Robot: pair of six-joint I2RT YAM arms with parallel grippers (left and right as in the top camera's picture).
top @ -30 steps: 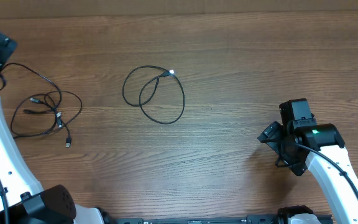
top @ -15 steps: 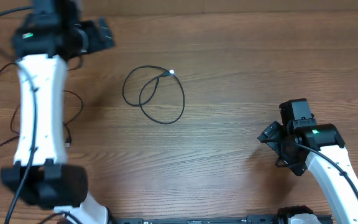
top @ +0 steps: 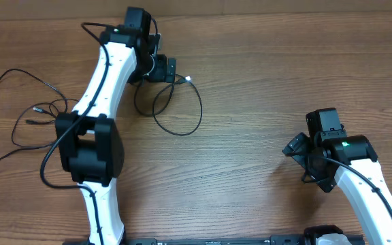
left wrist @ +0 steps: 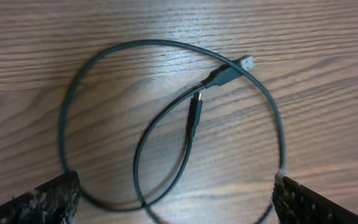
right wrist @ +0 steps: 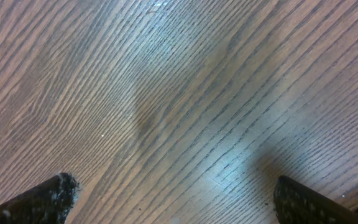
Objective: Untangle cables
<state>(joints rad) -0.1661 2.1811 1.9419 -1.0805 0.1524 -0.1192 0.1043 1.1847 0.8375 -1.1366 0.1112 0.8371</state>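
Note:
My left gripper is due to grab the thin black cable just behind its small black plug end [top: 171, 97] [left wrist: 191, 136], so it can pull that end free of the loop.
A thin black cable [top: 201, 109] lies in a double loop at the table's middle, with its silver-tipped plug [top: 188, 79] at the top right. In the left wrist view the same loop [left wrist: 148, 42] fills the frame, with the silver plug [left wrist: 247, 62] and a small black plug end [left wrist: 194, 115] inside it. My left gripper [top: 165, 70] hovers open over the loop's upper left; its fingers [left wrist: 173, 196] straddle the loop and hold nothing. A second tangle of thin black cables [top: 39, 109] lies at the far left. My right gripper [top: 301, 160] is open over bare wood [right wrist: 173, 186].
The left arm [top: 104, 75] stretches diagonally from the front left across the table and covers part of the left tangle. The right arm [top: 359, 177] stands at the front right. The table's far edge [top: 250, 12] runs along the top.
The left arm has swung from the far left edge across to the looped cable in the middle. The cables and the right arm have not moved.

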